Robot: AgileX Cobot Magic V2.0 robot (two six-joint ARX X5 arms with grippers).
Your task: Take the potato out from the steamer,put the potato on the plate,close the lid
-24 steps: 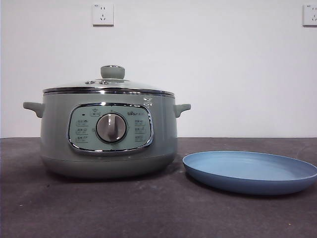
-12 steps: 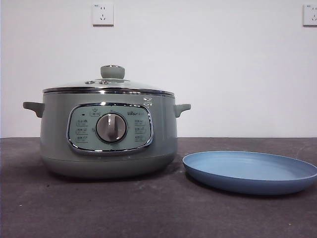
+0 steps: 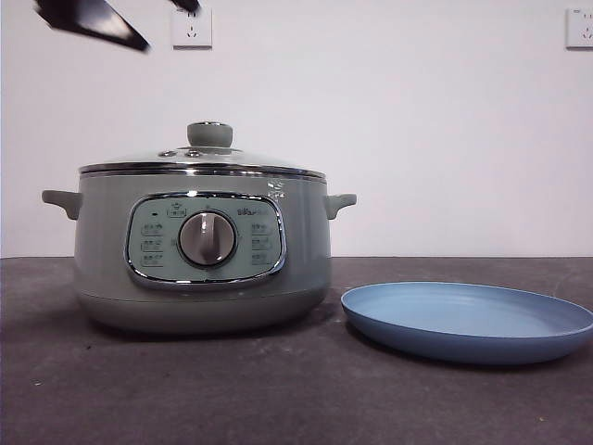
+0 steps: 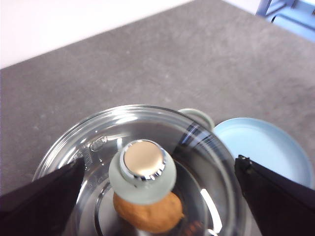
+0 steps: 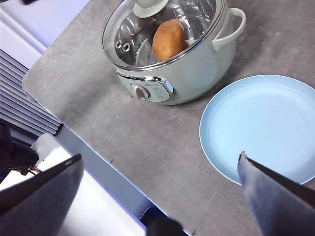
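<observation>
The glass lid is wider than the open fingers of my left gripper, so the gripper should next pick the lid up by its narrow green knob [image 3: 210, 135] [image 4: 142, 172].
The pale green steamer [image 3: 204, 250] stands left of centre on the dark table with its glass lid [image 3: 204, 158] on. Through the glass the brown potato [image 4: 147, 214] lies inside, also visible from the right wrist [image 5: 168, 39]. The light-blue plate [image 3: 468, 320] lies just right of the steamer, with nothing on it. My left gripper [image 4: 160, 164] hangs open high above the lid's green knob [image 4: 142, 169], well apart from it; its black tips [image 3: 169, 28] show at the front view's top left. My right gripper [image 5: 160, 157] is open and holds nothing, high over the table by the plate [image 5: 266, 128].
A white wall with two sockets [image 3: 192, 28] stands behind the table. In the right wrist view the table's edge [image 5: 74, 132] runs close to the steamer's panel side, with white equipment [image 5: 54, 162] beyond it. Bare table lies in front of steamer and plate.
Black jaw tips of my left gripper have come into the front view's top left corner. The steamer, lid and plate have not moved.
</observation>
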